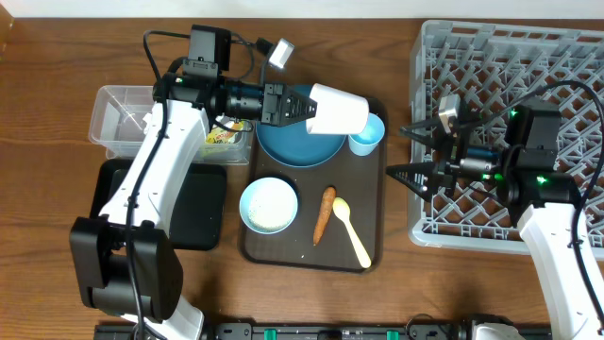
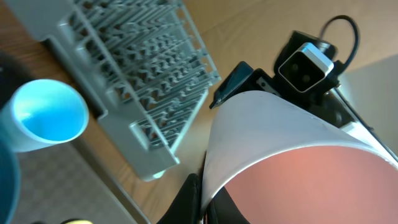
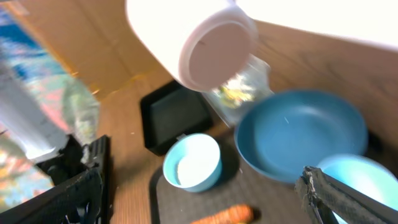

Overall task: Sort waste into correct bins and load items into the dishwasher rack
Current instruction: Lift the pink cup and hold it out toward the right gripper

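The pink-white cup (image 1: 338, 109) should go mouth-down into the dishwasher rack, so the right gripper should next grab it across its base end and leave the cup's rim free.
My left gripper (image 1: 304, 106) is shut on the rim of the pink-white cup (image 1: 338, 109) and holds it sideways above the dark blue plate (image 1: 294, 144); the cup also shows in the left wrist view (image 2: 292, 155) and in the right wrist view (image 3: 199, 40). My right gripper (image 1: 408, 151) is open and empty between the brown tray and the grey dishwasher rack (image 1: 510, 57). The light blue cup (image 1: 368, 134), light blue bowl with rice (image 1: 269, 205), carrot (image 1: 324, 214) and pale yellow spoon (image 1: 351, 231) lie on the brown tray. A yellow-green wrapper (image 1: 223, 135) lies in the clear tub (image 1: 118, 118).
The black tray (image 1: 203, 203) sits left of the brown serving tray (image 1: 368, 189), partly under my left arm. The rack fills the right side of the table.
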### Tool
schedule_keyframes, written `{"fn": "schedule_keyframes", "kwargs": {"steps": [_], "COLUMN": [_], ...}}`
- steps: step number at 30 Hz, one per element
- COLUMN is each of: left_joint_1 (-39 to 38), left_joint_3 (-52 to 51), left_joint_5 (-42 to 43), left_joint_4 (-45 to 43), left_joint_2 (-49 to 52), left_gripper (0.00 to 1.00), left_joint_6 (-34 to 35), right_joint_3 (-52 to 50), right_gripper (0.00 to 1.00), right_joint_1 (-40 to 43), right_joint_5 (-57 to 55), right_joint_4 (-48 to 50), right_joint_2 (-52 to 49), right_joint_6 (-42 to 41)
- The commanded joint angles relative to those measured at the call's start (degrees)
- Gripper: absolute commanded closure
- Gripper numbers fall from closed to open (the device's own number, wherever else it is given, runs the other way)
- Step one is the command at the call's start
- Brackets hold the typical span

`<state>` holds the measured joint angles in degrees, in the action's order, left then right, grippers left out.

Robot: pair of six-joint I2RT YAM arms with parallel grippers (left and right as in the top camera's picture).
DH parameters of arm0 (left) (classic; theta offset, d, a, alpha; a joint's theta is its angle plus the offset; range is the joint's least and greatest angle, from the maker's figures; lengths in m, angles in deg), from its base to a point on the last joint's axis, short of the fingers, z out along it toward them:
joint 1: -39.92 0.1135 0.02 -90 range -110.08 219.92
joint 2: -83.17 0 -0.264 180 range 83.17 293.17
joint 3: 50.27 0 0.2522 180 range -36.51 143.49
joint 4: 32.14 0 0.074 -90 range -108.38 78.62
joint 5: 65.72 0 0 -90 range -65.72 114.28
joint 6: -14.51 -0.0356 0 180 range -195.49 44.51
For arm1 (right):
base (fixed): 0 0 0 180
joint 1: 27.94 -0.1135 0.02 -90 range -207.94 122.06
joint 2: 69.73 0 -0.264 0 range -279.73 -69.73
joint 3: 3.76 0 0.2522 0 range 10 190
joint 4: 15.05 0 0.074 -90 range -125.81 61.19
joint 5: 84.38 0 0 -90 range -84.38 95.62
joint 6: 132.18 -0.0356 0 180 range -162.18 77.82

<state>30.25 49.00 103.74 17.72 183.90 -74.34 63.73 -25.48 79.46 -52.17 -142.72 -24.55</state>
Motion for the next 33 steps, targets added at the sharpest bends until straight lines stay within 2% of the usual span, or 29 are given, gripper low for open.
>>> {"fn": "schedule_keyframes", "kwargs": {"steps": [1,7,21,33], "left_joint_1": [-1.3,-4.4,-9.5,-10.2], "left_joint_3": [-0.1,-0.1,-0.1,-0.1], "left_joint_5": [6.1,5.4,1.9,1.9], "left_joint_4": [-0.2,-0.5,-0.9,-1.3], "left_joint_2": [0.2,0.2,0.2,0.2], "left_gripper": [0.94,0.94,0.94,0.94], "left_joint_6": [-1.3,-0.9,0.6,1.7], "right_joint_3": [1.0,1.0,1.0,1.0], "right_gripper": [0.01,0.01,0.01,0.16], "right_joint_1": [0.6,0.5,0.0,-3.2], "right_joint_5": [7.7,10.4,10.5,10.4], "right_joint_4": [2.0,6.8,8.1,12.1], "right_joint_2": [-0.5,-0.5,-0.5,-0.5], "right_joint_6": [4.3,3.6,3.2,2.9]}}
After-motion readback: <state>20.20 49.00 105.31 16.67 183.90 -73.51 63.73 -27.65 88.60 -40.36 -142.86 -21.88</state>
